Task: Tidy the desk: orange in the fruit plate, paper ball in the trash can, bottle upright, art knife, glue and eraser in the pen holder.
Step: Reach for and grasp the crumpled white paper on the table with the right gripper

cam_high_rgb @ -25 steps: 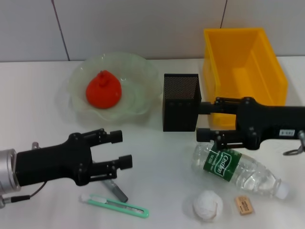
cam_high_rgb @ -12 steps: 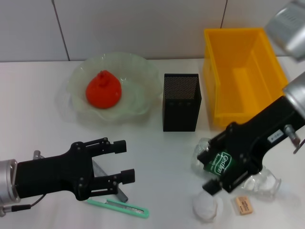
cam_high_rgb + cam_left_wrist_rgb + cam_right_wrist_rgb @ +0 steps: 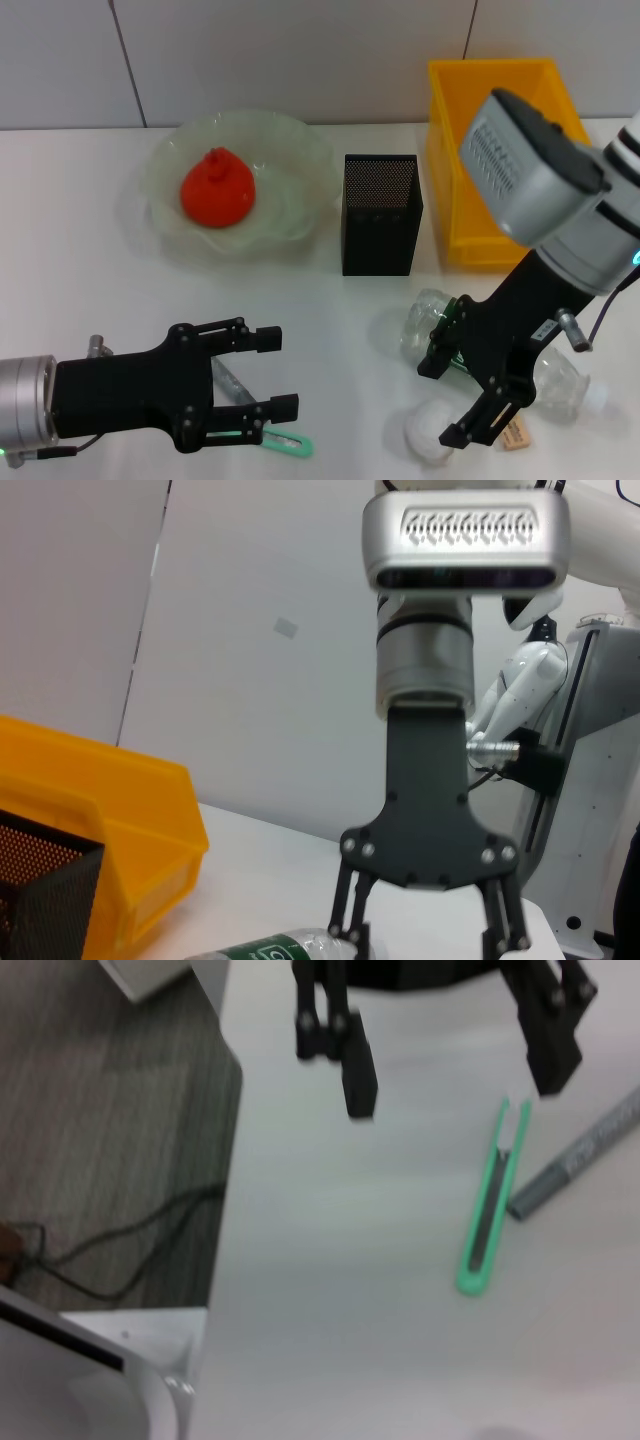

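I need to lower my right gripper before I close it on the white paper ball [image 3: 428, 436]. My fingers are above the ball, so they would miss it if I closed now.
The clear bottle [image 3: 420, 318] lies on its side at the front right, partly hidden by my right gripper [image 3: 450, 398], which hangs open over it and the white paper ball [image 3: 428, 436]. A tan eraser [image 3: 516, 436] lies just right of the ball. My left gripper [image 3: 274, 375] is open low at the front left, over the green art knife [image 3: 292, 443] and the grey marker pen [image 3: 234, 385]. The orange [image 3: 215, 188] sits in the glass fruit plate [image 3: 290, 150]. The right wrist view shows the art knife [image 3: 488, 1215], the marker pen [image 3: 590, 1155] and my left gripper [image 3: 450, 1055].
The black mesh pen holder [image 3: 380, 213] stands mid-table, with the yellow trash can [image 3: 447, 180] right behind it on the right. The left wrist view shows my right gripper [image 3: 428, 930] above the bottle [image 3: 270, 948]. The table edge and floor [image 3: 110, 1130] show in the right wrist view.
My right arm has swung forward and turned, now pointing down over the bottle and paper ball. My left gripper has moved right and nearer, covering more of the art knife and marker pen.
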{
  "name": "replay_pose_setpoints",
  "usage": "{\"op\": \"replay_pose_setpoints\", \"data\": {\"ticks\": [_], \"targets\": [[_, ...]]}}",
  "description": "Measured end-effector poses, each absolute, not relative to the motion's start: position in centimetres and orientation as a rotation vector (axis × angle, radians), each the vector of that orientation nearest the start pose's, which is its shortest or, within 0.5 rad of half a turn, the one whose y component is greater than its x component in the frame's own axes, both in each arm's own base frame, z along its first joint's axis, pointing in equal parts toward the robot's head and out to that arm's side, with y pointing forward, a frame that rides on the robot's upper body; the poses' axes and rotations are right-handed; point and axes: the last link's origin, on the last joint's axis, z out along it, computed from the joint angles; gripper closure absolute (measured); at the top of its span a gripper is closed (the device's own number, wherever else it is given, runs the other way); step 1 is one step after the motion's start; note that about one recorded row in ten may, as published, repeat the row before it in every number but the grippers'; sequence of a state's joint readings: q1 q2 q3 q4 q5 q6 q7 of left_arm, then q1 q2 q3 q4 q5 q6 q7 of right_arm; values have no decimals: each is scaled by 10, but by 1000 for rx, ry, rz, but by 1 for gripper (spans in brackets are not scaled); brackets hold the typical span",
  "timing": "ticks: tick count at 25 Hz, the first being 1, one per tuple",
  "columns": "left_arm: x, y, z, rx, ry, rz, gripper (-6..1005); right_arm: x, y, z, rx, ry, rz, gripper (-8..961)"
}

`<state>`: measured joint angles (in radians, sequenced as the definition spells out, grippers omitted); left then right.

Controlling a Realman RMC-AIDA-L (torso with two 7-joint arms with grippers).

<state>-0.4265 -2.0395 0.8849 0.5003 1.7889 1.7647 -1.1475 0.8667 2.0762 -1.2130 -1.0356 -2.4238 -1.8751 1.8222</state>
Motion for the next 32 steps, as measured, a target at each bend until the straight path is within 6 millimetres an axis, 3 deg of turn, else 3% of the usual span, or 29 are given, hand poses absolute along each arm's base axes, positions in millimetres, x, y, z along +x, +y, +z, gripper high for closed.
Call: {"op": "replay_pose_setpoints", "data": {"ticks": [8, 32], "targets": [[-266, 270, -19, -2864, -444, -979, 231, 150, 342, -34, -3282, -34, -617, 193], [-266, 269, -23, -2851, -464, -978, 231, 164, 339, -54, -3262, -169, -664, 245]]}}
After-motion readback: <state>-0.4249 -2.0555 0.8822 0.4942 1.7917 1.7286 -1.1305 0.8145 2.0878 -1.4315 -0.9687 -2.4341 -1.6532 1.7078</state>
